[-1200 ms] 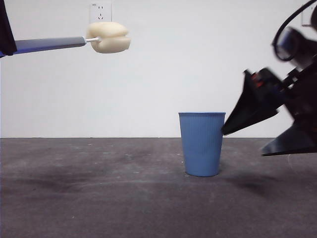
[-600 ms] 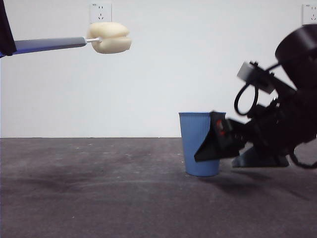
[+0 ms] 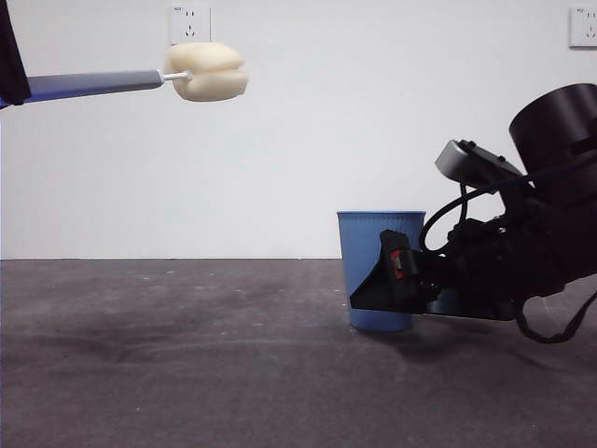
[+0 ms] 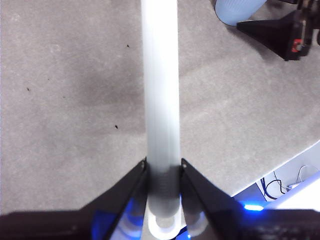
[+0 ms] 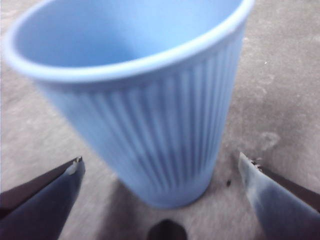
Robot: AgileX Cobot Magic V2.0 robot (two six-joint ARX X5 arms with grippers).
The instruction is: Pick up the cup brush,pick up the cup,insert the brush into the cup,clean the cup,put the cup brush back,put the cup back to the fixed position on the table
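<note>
The right gripper grabs the cup by its ribbed body (image 3: 362,271) next. That leaves the cup's opening (image 3: 381,214) free for the brush.
The cup brush (image 3: 207,72) hangs level in the air at the upper left of the front view, its cream sponge head pointing right. My left gripper (image 4: 163,170) is shut on its grey handle (image 4: 161,95); in the front view only a dark edge of that gripper (image 3: 9,56) shows. The blue ribbed cup (image 3: 373,261) stands upright on the table (image 3: 187,373). My right gripper (image 5: 161,165) is low at the cup (image 5: 150,110), open, one jaw on each side and neither touching it. The front view shows this right gripper (image 3: 373,291) reaching in from the right.
Two wall sockets (image 3: 189,23) (image 3: 583,26) sit on the white wall behind. The left wrist view shows the cup (image 4: 235,10), the right gripper's black jaw (image 4: 280,35) and the table's edge (image 4: 280,170) with cables beyond it.
The right gripper has dropped and moved left from beside the cup until its open jaws stand around the cup's lower half. The brush and left gripper have stayed still.
</note>
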